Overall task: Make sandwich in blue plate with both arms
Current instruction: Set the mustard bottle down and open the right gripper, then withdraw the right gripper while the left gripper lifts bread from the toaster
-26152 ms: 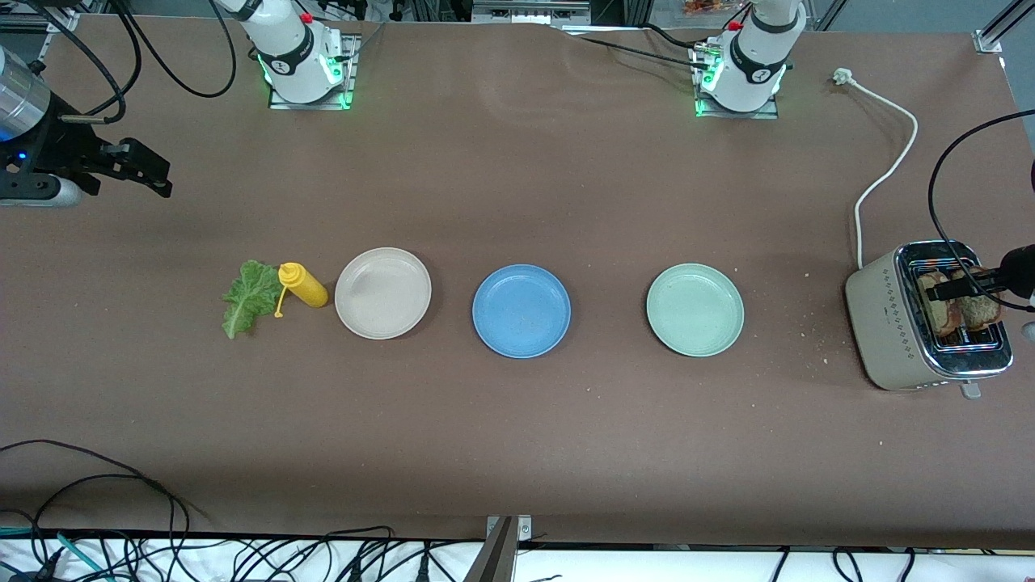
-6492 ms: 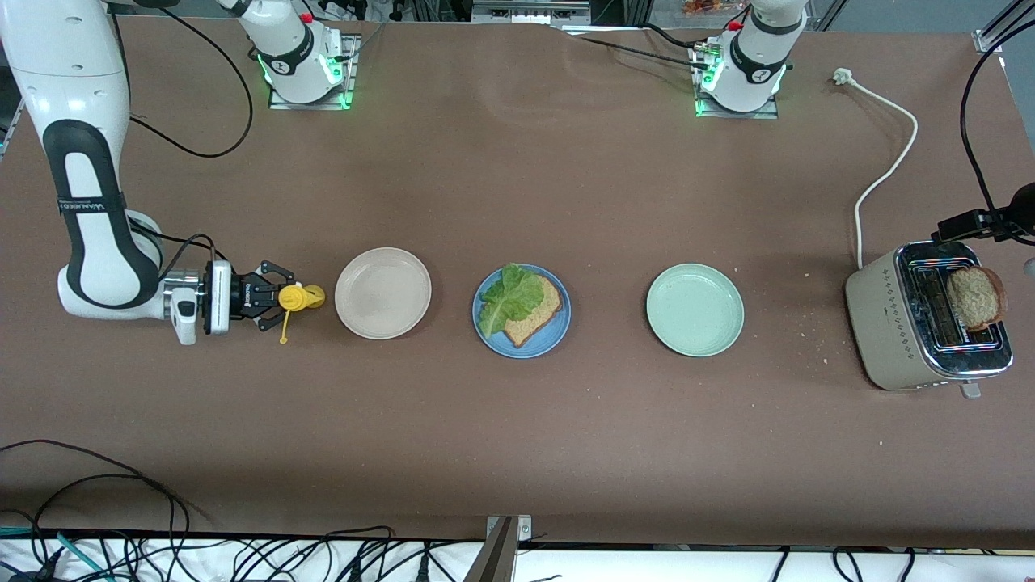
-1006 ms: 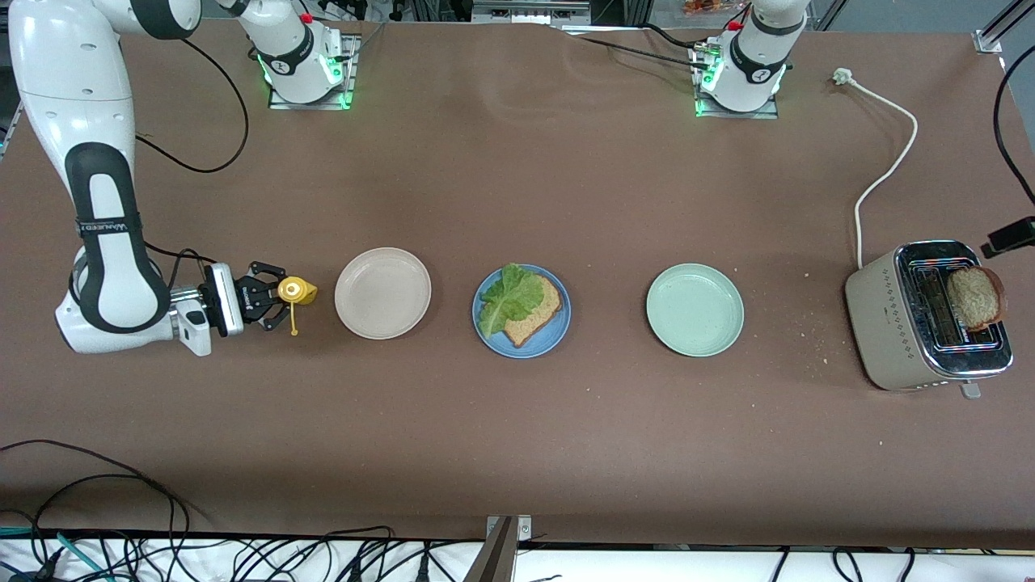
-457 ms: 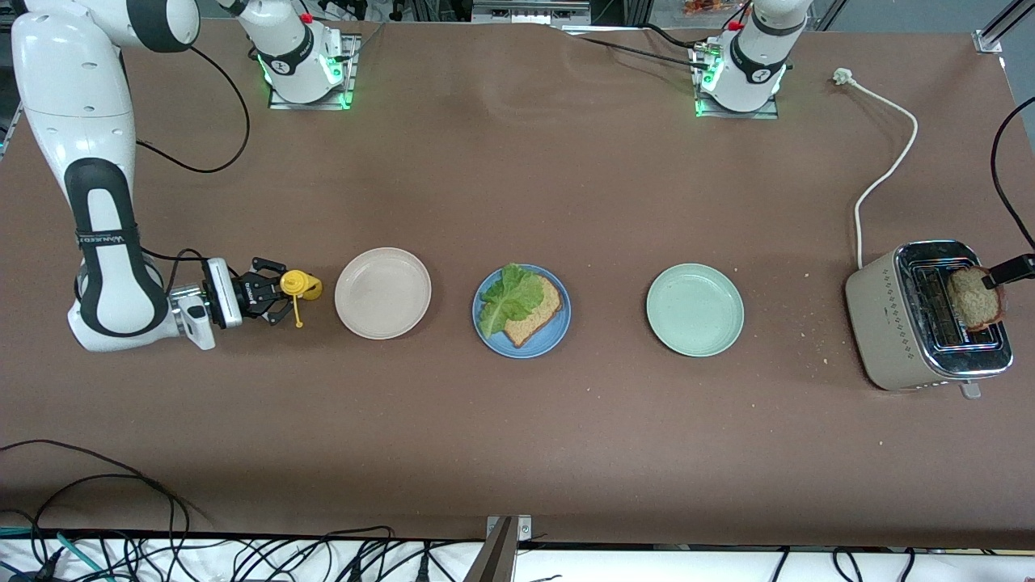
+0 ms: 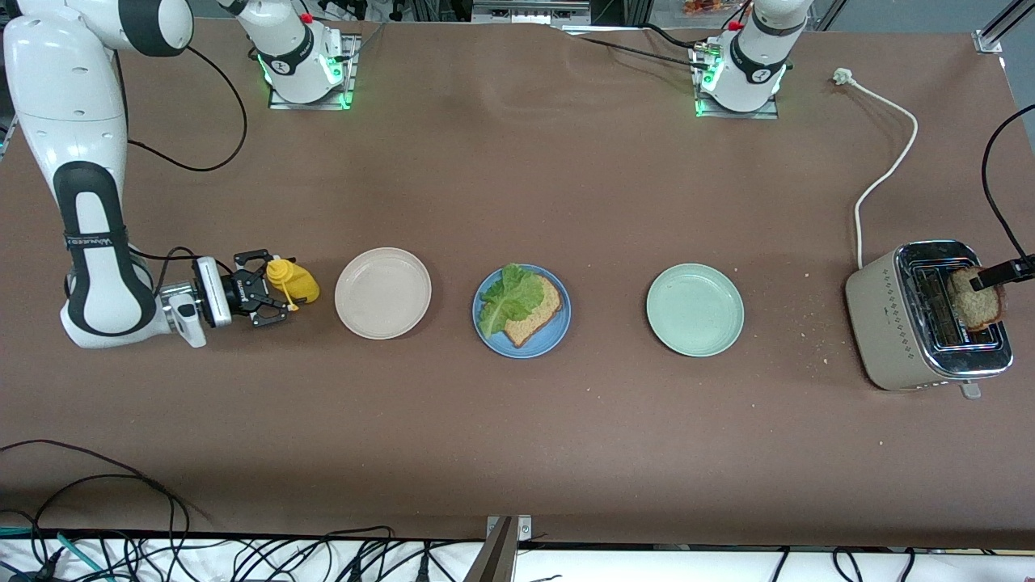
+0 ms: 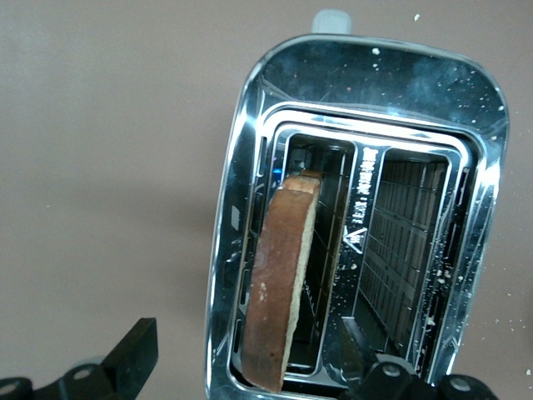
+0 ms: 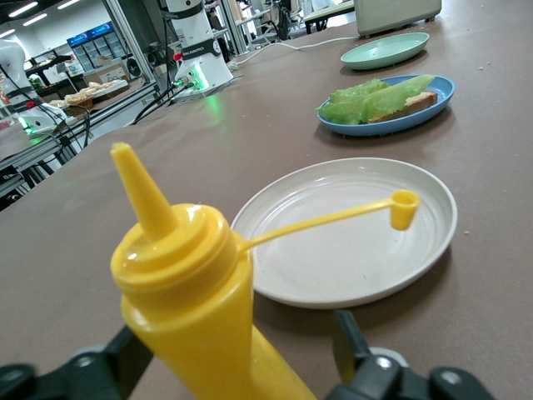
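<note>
The toaster's sides are close around the lower part of the toast. My left gripper should next pinch the toast by its crust edge standing above the toaster's slot (image 6: 275,287).
The blue plate (image 5: 558,335) holds one toast slice (image 5: 535,314) with a lettuce leaf (image 5: 505,297) on it; the plate also shows in the right wrist view (image 7: 420,112). A second toast slice (image 5: 974,303) stands in the toaster (image 5: 889,323). My left gripper (image 6: 248,367) is open over the toaster, its fingers on either side of that slice (image 6: 279,283); only one finger (image 5: 1001,273) shows in the front view. My right gripper (image 5: 271,288) is low at the right arm's end, open around a yellow squeeze bottle (image 5: 299,284), (image 7: 191,292).
A beige plate (image 5: 382,293) lies beside the bottle and a mint-green plate (image 5: 694,309) lies between the blue plate and the toaster. The toaster's white cord (image 5: 889,170) runs toward the left arm's base. Crumbs lie near the toaster.
My right gripper came down to the bottle, and the bottle now leans over more. My left gripper came down over the toaster, around the slice.
</note>
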`<state>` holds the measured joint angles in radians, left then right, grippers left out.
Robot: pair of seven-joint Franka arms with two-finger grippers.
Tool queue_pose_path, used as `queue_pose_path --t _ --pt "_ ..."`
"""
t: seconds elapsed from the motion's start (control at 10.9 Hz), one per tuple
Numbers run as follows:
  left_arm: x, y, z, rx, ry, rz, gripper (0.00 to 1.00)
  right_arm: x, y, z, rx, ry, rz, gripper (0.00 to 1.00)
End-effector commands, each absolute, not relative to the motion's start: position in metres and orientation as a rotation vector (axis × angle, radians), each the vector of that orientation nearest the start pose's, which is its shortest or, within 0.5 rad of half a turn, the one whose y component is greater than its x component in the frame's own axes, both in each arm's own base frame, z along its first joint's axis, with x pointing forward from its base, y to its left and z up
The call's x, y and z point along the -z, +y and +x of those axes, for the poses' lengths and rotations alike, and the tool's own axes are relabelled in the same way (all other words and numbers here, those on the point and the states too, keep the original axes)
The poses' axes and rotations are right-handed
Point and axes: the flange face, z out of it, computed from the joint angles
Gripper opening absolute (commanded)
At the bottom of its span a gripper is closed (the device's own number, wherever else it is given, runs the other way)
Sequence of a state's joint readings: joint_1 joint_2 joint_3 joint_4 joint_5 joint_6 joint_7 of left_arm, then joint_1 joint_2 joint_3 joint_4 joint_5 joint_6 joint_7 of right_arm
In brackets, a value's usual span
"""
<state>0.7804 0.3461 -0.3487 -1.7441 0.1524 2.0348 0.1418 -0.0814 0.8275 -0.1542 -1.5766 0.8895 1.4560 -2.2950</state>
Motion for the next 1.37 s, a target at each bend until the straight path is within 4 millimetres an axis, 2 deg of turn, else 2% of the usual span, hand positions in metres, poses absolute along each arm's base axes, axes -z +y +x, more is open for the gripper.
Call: queue_pose_path --t 0.0,0.18,0.37,0.46,0.55,0.64,0.73,0.91,1.1,1.28 --pt "-0.385 0.285 0.580 -0.043 -0.337 -3.127 0.86 -0.151 -0.076 0.608 0.552 -1.494 -1.377 1.00" --pt "-0.384 0.285 0.579 -0.046 -0.341 -3.131 0.58 -0.157 -0.094 0.610 0.568 -1.481 -1.414 1.00" --pt "-0.384 0.285 0.579 -0.046 -0.343 -3.131 0.24 -0.176 -0.122 0.619 0.526 -1.453 -1.519 1.00" --pt "-0.384 0.287 0.578 -0.047 -0.348 -3.130 0.06 -0.184 -0.128 0.619 0.497 -1.427 -1.561 1.00" --pt "-0.385 0.287 0.578 -0.042 -0.346 -3.129 0.00 -0.199 -0.133 0.621 0.465 -1.385 -1.610 1.00" --pt "-0.390 0.286 0.578 -0.039 -0.346 -3.126 0.00 -0.220 -0.135 0.624 0.418 -1.344 -1.672 1.00" --pt "-0.403 0.283 0.576 -0.029 -0.336 -3.117 0.00 -0.246 -0.134 0.628 0.346 -1.322 -1.741 1.00" --pt "-0.441 0.274 0.565 -0.055 -0.247 -3.099 0.00 -0.296 -0.128 0.641 0.242 -1.202 -1.896 1.00" --pt "-0.479 0.264 0.550 -0.090 -0.168 -3.082 0.00 -0.352 -0.103 0.662 0.140 -1.158 -2.046 1.00" --pt "-0.510 0.254 0.534 -0.125 -0.146 -3.065 0.00 -0.405 -0.080 0.661 -0.016 -1.056 -2.199 1.00"
